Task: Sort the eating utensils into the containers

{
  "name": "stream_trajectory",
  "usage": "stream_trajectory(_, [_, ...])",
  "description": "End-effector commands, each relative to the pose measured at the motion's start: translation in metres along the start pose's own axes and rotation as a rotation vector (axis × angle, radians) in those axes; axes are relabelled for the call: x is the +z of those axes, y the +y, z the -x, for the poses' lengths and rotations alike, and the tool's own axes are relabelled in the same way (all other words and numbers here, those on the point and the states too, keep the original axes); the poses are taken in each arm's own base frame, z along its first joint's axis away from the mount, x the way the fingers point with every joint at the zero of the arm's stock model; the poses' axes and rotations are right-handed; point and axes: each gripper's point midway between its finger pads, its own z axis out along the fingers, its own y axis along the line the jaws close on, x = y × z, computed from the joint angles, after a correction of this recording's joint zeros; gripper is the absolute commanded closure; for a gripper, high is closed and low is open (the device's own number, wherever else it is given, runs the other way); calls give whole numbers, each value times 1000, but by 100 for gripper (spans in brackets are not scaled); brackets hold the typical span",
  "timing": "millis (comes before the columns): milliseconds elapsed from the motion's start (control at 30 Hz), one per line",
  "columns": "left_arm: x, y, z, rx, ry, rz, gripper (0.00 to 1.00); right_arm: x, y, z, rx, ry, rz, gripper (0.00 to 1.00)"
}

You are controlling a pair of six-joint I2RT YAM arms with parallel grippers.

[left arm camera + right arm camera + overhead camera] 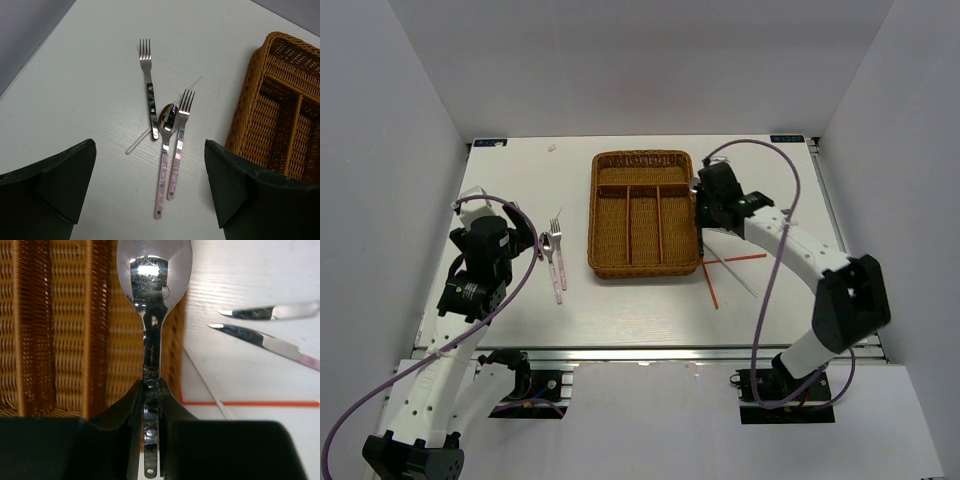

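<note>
The spoon is hanging beside the nearest section of the tray and would end up on the tray's rim if I opened now. My right gripper should first move the spoon about 4 cm to the left and lower it about 7 cm into the section.
My right gripper point(151, 405) is shut on the dark handle of a silver spoon point(154, 275), held over the right rim of the brown wicker tray point(60, 330). In the top view this gripper point(708, 212) sits at the tray's point(595, 215) right edge. My left gripper point(150, 190) is open and empty above a pink-handled spoon point(165, 170), a pink-handled fork point(179, 145), a dark-handled fork point(149, 95) and a clear white chopstick point(145, 137). These lie left of the tray point(280, 105). Two metal knives point(270, 327), two red chopsticks and a clear white chopstick point(250, 403) lie right of the tray.
White enclosure walls stand close on the left, right and back. Red chopsticks point(735, 259) cross on the table under the right arm. A small white scrap point(552, 148) lies at the back left. The tray's compartments show no utensils.
</note>
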Motion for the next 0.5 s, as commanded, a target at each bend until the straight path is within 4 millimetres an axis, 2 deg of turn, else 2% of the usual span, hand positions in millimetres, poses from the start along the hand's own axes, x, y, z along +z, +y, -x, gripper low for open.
stream_trajectory(0, [1,1,1,-1,-9,3,2,14,35,20,-15,-8,51,100])
stream_trajectory(33, [1,2,1,-2,-10,4,2,16,39,29,-13,-23,44,100])
stream_trajectory(67, [1,2,1,-1,-10,5,2,26,43,24,-21,-4,33,100])
stream_trajectory(267, [2,1,-2,2,-2,4,2,57,44,16,-8,24,-8,100])
stream_trajectory(467, [4,0,-3,7,7,3,2,74,44,12,-15,47,-29,98])
